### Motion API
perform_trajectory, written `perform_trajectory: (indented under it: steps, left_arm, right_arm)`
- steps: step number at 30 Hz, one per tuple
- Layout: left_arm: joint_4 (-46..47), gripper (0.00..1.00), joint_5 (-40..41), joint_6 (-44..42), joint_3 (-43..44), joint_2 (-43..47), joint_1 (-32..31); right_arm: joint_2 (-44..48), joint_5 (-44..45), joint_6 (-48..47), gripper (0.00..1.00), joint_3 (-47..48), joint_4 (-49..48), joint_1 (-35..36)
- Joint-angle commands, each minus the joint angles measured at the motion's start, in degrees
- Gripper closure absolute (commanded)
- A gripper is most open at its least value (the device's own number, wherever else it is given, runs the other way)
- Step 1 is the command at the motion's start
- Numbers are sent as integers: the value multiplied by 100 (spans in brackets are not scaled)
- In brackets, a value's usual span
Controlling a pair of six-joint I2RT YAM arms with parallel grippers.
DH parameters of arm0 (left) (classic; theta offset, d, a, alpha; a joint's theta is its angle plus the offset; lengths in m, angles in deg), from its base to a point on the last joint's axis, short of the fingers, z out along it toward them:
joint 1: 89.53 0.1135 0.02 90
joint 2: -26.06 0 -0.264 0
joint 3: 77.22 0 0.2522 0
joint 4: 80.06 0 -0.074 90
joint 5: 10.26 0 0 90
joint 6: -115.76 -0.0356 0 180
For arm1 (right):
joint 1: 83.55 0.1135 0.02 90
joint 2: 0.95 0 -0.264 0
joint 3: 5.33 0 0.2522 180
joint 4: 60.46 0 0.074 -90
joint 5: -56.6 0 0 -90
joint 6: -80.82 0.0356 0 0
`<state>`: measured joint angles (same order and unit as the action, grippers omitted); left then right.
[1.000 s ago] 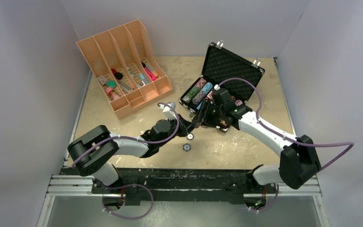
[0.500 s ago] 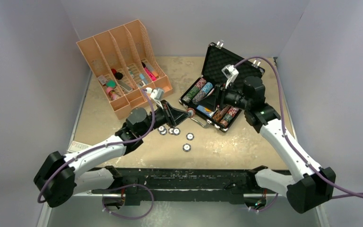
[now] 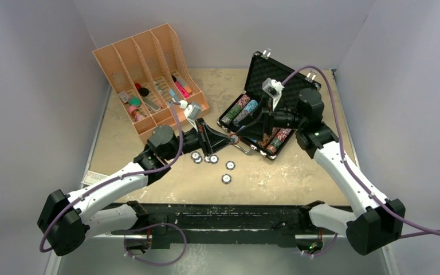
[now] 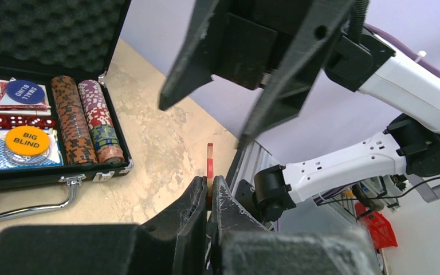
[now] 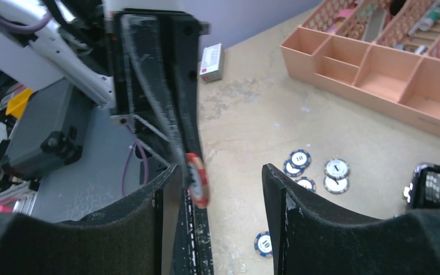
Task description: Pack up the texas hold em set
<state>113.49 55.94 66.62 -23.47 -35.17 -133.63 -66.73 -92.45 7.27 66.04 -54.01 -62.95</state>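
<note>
My right gripper grabs the red chip by its flat sides next. That leaves the chip's rim free to slot into the case.
The black briefcase (image 3: pixel 278 80) lies open at the back right, foam lid up, with rows of striped chips (image 4: pixel 74 120), a yellow button (image 4: pixel 27 140) and a blue button (image 4: pixel 25 91) inside. My left gripper (image 3: pixel 230 140) is shut on a red striped chip (image 4: pixel 209 163), held edge-on above the table by the case's front handle. My right gripper (image 3: pixel 243 133) faces it and is open, with its jaws on either side of that chip (image 5: pixel 197 179) and not touching it. Several blue and grey chips (image 3: pixel 206 158) lie loose on the table.
The orange slotted organiser (image 3: pixel 149 74) stands at the back left, holding small items. A small card box (image 5: pixel 211 62) lies near the table's left front edge. Grey walls close in the table on three sides.
Both arms have lifted away from the case front. The left gripper now holds the red chip up, and the right gripper has risen too and faces it. Loose chips now show on the table.
</note>
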Motion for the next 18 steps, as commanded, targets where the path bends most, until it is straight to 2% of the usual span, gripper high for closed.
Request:
perform_trajectory:
  steps: [1, 5, 9, 14, 18]
  left_arm:
    - [138, 100, 63, -131, 264, -19, 21]
    - [211, 100, 106, -116, 277, -10, 23]
    - [256, 100, 16, -122, 343, -17, 19]
    - [382, 100, -17, -118, 343, -19, 17]
    - [466, 100, 67, -133, 351, -42, 20]
  right_arm:
    - [226, -532, -10, 43, -27, -377, 39]
    - [107, -620, -40, 44, -59, -293, 41]
    - [-17, -666, -110, 51, -19, -186, 41]
    - [-218, -810, -129, 73, 89, -91, 66]
    - [-272, -975, -184, 86, 149, -50, 158]
